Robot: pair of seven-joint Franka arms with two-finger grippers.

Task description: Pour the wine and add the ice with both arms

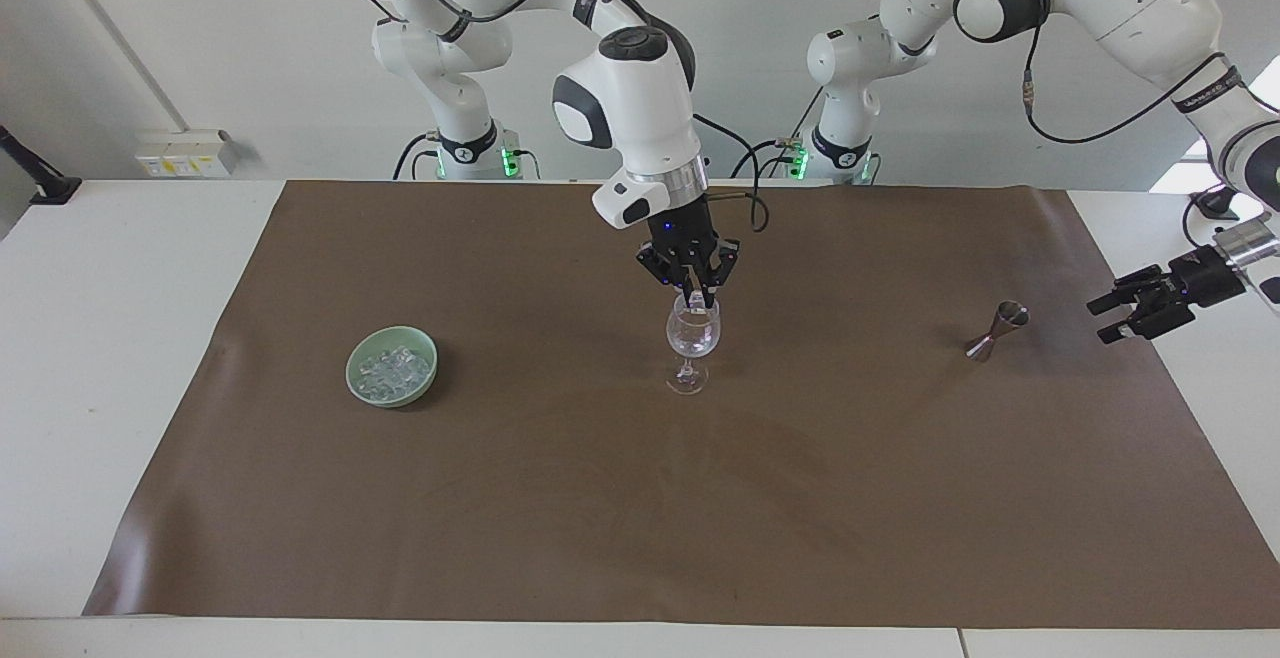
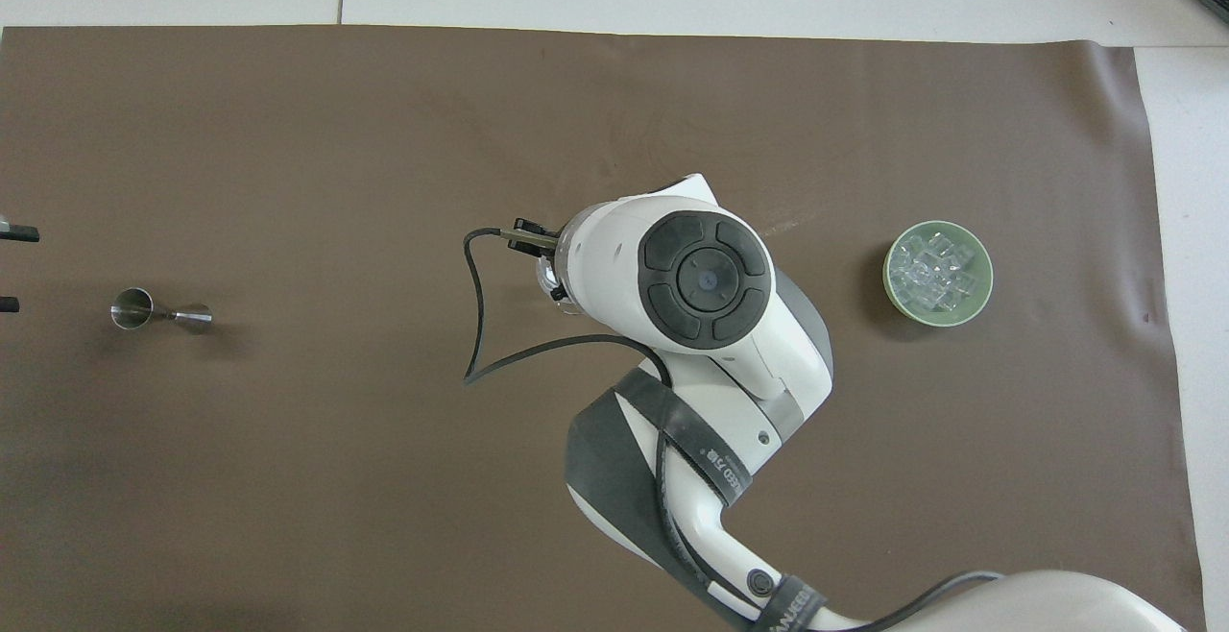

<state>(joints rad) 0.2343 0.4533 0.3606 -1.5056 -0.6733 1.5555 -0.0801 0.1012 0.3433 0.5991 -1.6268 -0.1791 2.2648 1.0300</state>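
My right gripper should open now. The ice cube is hanging over the wine glass's rim (image 2: 546,276), so it would stay inside the glass.
A clear stemmed wine glass (image 1: 693,338) stands mid-mat; the overhead view shows only a sliver of it (image 2: 549,279) beside the right arm's wrist. My right gripper (image 1: 698,298) hangs point-down just over the glass's rim, its fingertips shut on a small clear ice cube. More ice (image 1: 395,368) (image 2: 933,272) fills a pale green bowl (image 1: 385,398) (image 2: 888,277) toward the right arm's end of the table. A steel jigger (image 1: 997,330) (image 2: 158,310) lies on its side toward the left arm's end. My left gripper (image 1: 1097,323) (image 2: 12,268) is open and empty, apart from the jigger, at the mat's edge.
A brown mat (image 1: 640,498) covers most of the white table. The right arm's wrist and a looping black cable (image 2: 470,325) hang over the mat's middle in the overhead view.
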